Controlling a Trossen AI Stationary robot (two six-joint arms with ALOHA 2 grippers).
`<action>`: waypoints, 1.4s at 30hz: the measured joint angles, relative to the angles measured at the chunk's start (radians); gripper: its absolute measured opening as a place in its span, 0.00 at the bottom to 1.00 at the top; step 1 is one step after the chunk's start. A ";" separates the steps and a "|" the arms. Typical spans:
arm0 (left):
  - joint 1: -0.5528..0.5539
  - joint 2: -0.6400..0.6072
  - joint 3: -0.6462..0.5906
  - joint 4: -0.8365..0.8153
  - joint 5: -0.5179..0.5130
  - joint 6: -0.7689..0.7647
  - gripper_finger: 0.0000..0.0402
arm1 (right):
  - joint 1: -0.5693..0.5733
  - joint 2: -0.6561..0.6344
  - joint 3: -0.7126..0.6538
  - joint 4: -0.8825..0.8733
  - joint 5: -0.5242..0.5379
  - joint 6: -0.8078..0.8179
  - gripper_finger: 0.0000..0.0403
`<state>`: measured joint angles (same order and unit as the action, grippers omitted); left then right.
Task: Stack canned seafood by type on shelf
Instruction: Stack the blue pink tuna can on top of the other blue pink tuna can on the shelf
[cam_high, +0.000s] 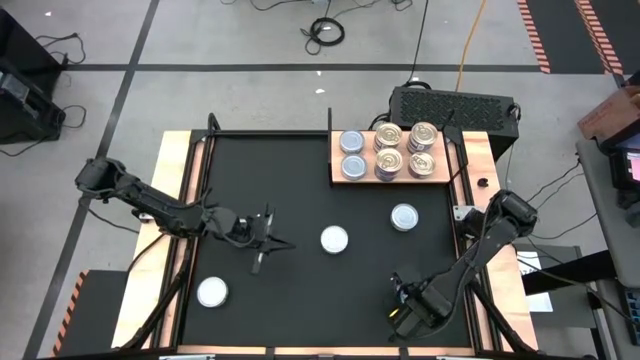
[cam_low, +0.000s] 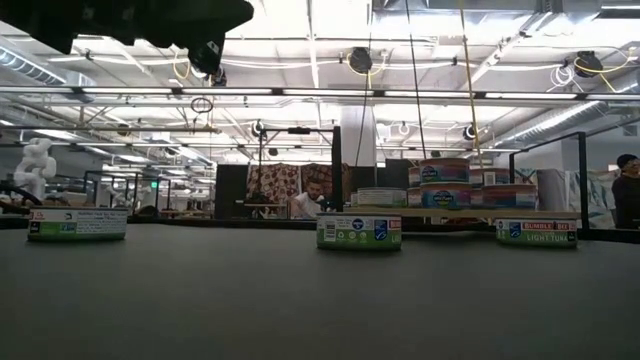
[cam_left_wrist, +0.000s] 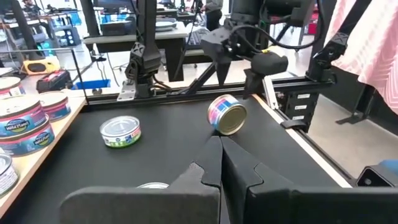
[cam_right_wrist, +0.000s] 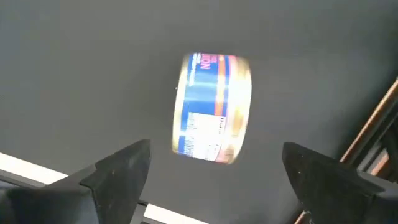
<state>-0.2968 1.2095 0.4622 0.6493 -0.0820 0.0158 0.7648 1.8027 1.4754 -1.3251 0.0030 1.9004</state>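
Both fingers end short of the blue-labelled tin's sides, so closing my right gripper on the blue-labelled tin now would miss. My gripper moves down first.
The wooden shelf at the far right carries silvery-topped tins on its left part and gold-topped tins on its right part. Three silver-topped tins lie flat on the black mat. A blue-labelled tin stands tilted on its edge at the near right. My right gripper hangs open above it, pointing down, with a finger on either side and clear of it. My left gripper is shut and empty, level over the mat's left half.
A black frame rail borders the mat, with wooden strips outside it. A black box stands behind the shelf. In the low view, people show in the room beyond the table.
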 joint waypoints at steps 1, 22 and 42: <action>0.002 0.000 0.000 -0.001 0.000 0.000 0.00 | -0.001 0.009 0.000 0.008 -0.005 -0.001 0.89; 0.002 0.000 0.000 0.000 0.008 -0.006 0.00 | -0.012 0.137 0.000 0.046 -0.010 -0.111 0.87; 0.003 0.000 0.000 -0.003 0.008 -0.001 0.00 | -0.023 0.140 0.067 -0.003 0.002 -0.296 0.43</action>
<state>-0.2943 1.2095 0.4625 0.6460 -0.0738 0.0144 0.7421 1.9427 1.5421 -1.3285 0.0049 1.6049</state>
